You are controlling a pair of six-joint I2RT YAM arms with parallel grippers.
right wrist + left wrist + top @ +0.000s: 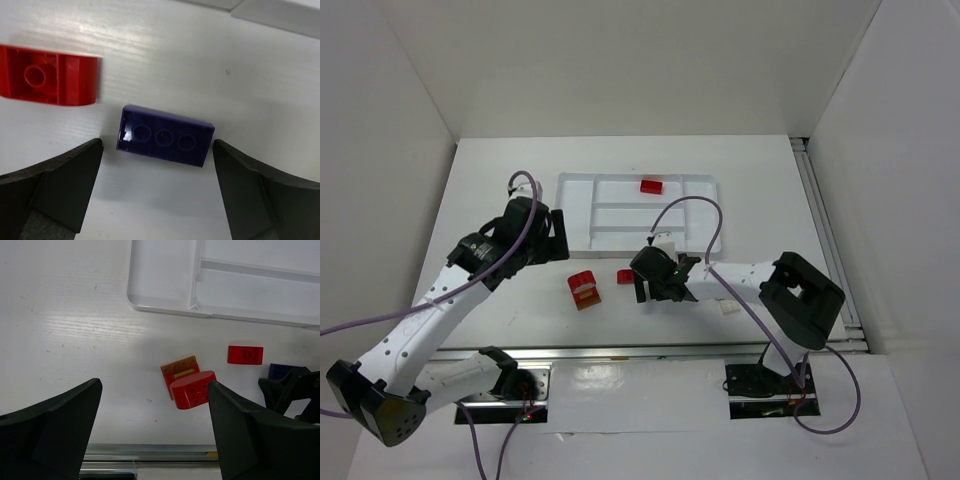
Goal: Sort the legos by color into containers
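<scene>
My right gripper will leave the blue lego (165, 136) on the tabletop if I lift it now: its fingers are open on both sides of the lego.
The white tray (575, 212) lies at the back of the table, with one red lego (651, 186) in its top middle slot. My right gripper (650, 284) is open and low over the table just in front of the tray. In the right wrist view its fingers (60, 175) straddle an upside-down blue lego (165, 136), not touching it, with the gripper (157, 150) centred on it. A red lego (47, 75) lies to its left. My left gripper (552, 240) is open and empty above a stacked clump of red, orange-brown and lime legos (189, 385).
The clump (583, 288) and a loose red lego (625, 276) lie between the two grippers. A small cream-white piece (730, 308) lies beside the right arm. The tray's near corner (150, 307) shows in the left wrist view. A metal rail (650, 352) runs along the near edge.
</scene>
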